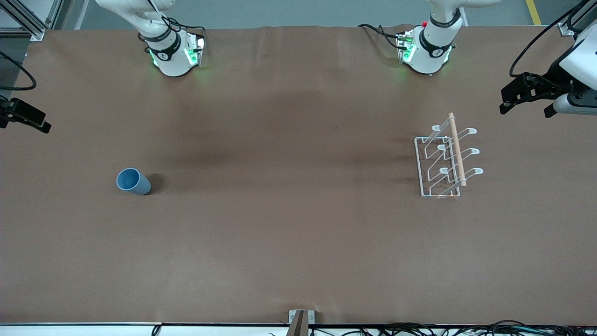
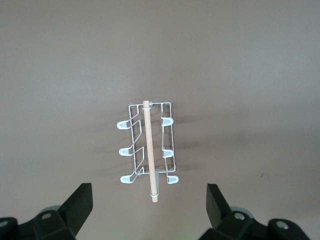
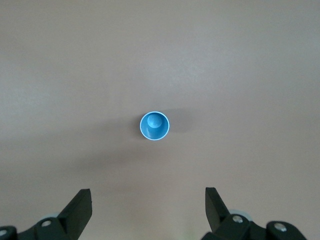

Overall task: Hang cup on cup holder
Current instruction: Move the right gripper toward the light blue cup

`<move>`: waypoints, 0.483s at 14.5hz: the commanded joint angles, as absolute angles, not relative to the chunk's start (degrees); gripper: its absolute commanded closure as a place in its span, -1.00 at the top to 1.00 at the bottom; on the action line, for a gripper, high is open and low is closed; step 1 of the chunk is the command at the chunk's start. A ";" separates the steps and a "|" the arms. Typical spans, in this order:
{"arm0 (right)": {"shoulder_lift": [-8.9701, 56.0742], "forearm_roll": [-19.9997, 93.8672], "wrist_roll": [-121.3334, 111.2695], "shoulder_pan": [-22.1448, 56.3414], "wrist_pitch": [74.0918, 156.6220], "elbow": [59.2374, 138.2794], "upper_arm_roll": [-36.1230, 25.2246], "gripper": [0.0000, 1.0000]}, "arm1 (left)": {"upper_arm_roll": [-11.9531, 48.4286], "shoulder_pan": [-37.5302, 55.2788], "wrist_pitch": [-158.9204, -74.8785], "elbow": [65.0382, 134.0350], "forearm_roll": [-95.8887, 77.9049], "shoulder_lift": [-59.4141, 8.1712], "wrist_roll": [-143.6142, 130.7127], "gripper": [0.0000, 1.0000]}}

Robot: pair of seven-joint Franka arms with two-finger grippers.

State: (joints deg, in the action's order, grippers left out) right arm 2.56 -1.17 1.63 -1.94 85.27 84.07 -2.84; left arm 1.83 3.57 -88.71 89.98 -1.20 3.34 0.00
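Observation:
The cup's rim is the part my right gripper should grab next, to hang the cup [image 1: 133,181] on the cup holder.
The cup [image 1: 133,181] is a small blue-grey tumbler standing upright, mouth up, on the brown table toward the right arm's end. It shows from above in the right wrist view [image 3: 154,125]. The cup holder [image 1: 445,161] is a white wire rack with looped prongs and a wooden rod on top, toward the left arm's end. It also shows in the left wrist view [image 2: 148,150]. My left gripper [image 2: 148,205] [image 1: 524,105] is open and empty, high over the table beside the rack. My right gripper [image 3: 148,207] is open and empty, high over the table's end [image 1: 28,119], apart from the cup.
The brown table cover [image 1: 289,210] is bare between the cup and the rack. The two arm bases [image 1: 172,51] [image 1: 426,49] stand along the table edge farthest from the front camera. Cables lie along the nearest edge.

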 commanded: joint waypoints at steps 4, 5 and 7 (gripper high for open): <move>2.46 -0.53 -9.75 -3.16 96.99 98.75 -5.62 1.00 | 1.85 3.87 -88.86 89.82 0.09 3.43 -0.70 1.00; 2.46 -0.53 -10.02 -3.25 101.21 102.53 -5.62 1.00 | 1.85 3.87 -88.86 89.82 0.09 3.43 -0.70 1.00; 2.55 -0.53 -10.11 -3.16 110.17 109.92 -5.62 1.00 | 1.85 3.87 -88.77 89.82 0.09 3.43 -0.70 1.00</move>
